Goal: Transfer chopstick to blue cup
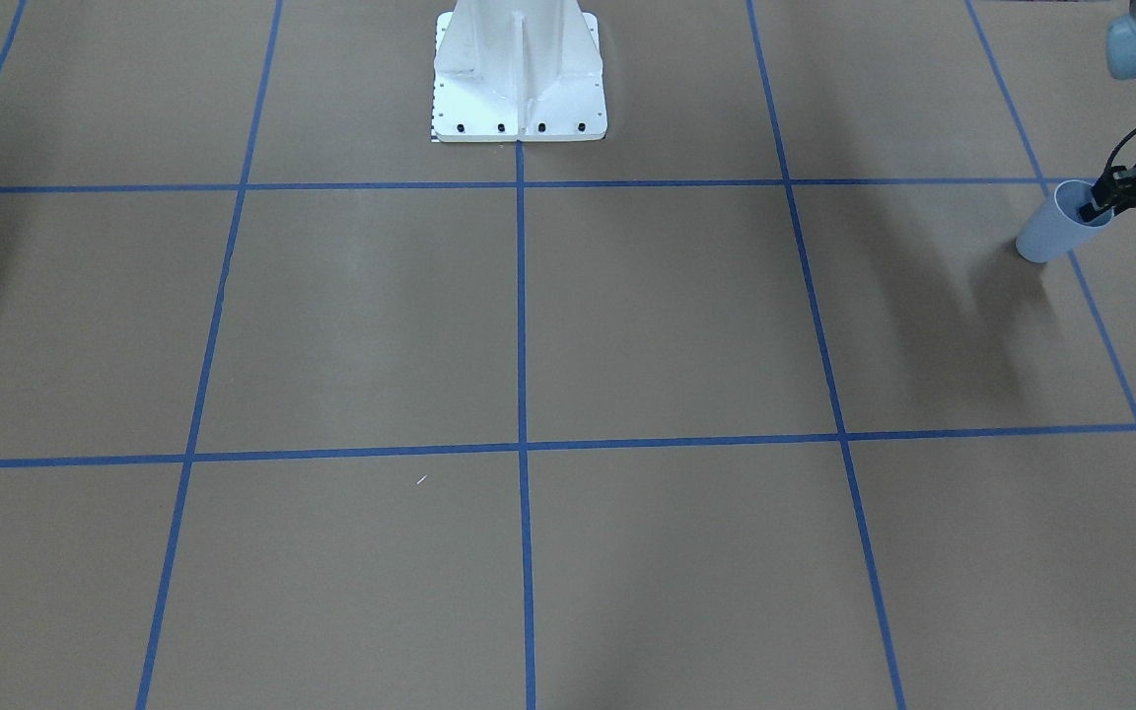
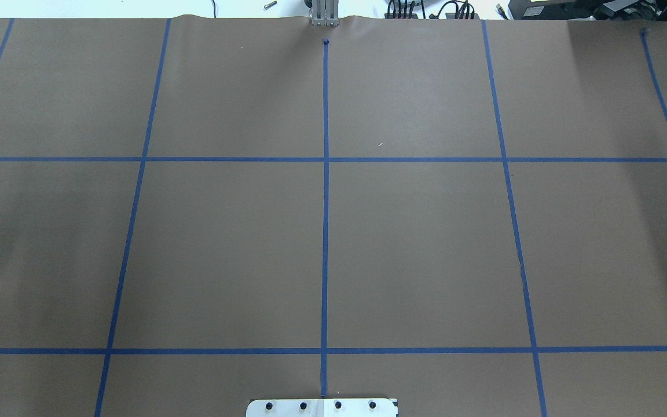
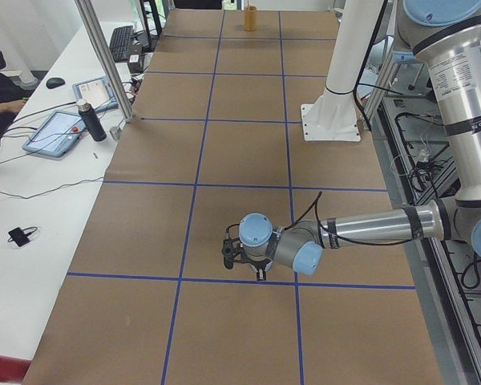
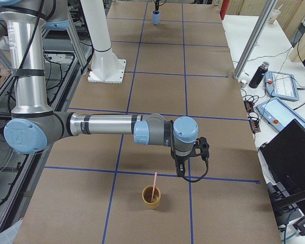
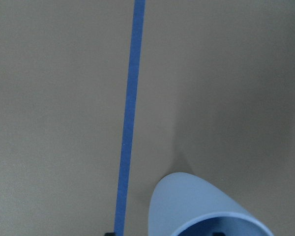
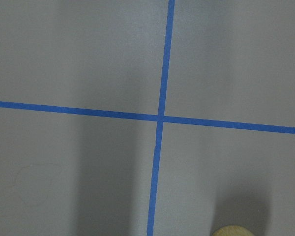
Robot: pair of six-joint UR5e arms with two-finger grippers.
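Observation:
The blue cup's opening [image 1: 1074,197] will stay facing up, as the left gripper will grab the blue cup by its rim [image 1: 1059,188].
The blue cup [image 1: 1049,232] stands near the table's end; it also shows in the left wrist view [image 5: 187,206] and far off in the exterior right view [image 4: 156,18]. My left gripper [image 1: 1096,207] is open at its rim, one finger inside and one outside. The pale pink chopstick [image 4: 153,184] leans in a tan cup [image 4: 151,197] at the table's other end. My right gripper [image 4: 181,173] hangs just beyond that cup, apart from the stick; it is open. The tan cup's lower side [image 6: 231,230] shows in the right wrist view.
The robot's white base [image 1: 519,69] stands at the middle of the table's robot side. Blue tape lines grid the brown table [image 2: 223,249]. A side bench holds tablets and a dark bottle [image 3: 90,120]. An aluminium post [image 4: 251,40] stands by the far edge.

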